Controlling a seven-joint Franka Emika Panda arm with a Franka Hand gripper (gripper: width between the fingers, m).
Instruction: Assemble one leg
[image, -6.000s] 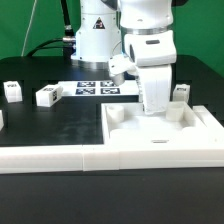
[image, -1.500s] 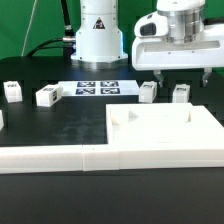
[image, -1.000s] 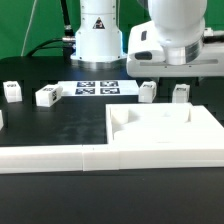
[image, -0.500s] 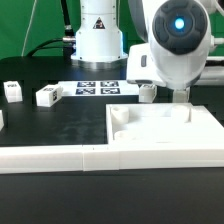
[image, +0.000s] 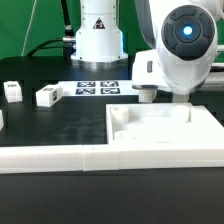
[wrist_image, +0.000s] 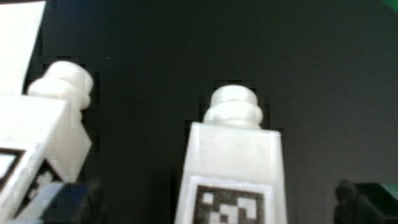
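Observation:
The leg's rounded peg should stay free to enter the tray part, so the gripper should next grab the leg by its tagged block body (wrist_image: 233, 170).
In the wrist view one leg (wrist_image: 235, 160), a small white block with a rounded peg and a black-and-white tag, stands between my open gripper (wrist_image: 214, 205). Dark gaps show between it and each of my fingers (wrist_image: 54, 203). A second leg (wrist_image: 54, 115) stands close beside it, outside the jaws. In the exterior view my gripper (image: 172, 95) is low behind the large white tray part (image: 200, 128). It hides the leg it straddles, and the neighbouring leg (image: 146, 93) shows at the gripper's left edge. Two more legs (image: 47, 96) (image: 12, 91) stand at the exterior view's left.
The marker board (image: 98, 88) lies in front of the robot base. A long white strip (image: 60, 160) runs along the table's front and meets the tray part. Another white part (image: 1, 118) shows at the far left edge.
The arm has left the tray part, swung round and come down behind it. The right-hand leg, visible earlier, is now hidden by the gripper. Only the tray part has moved, a little to the exterior view's right.

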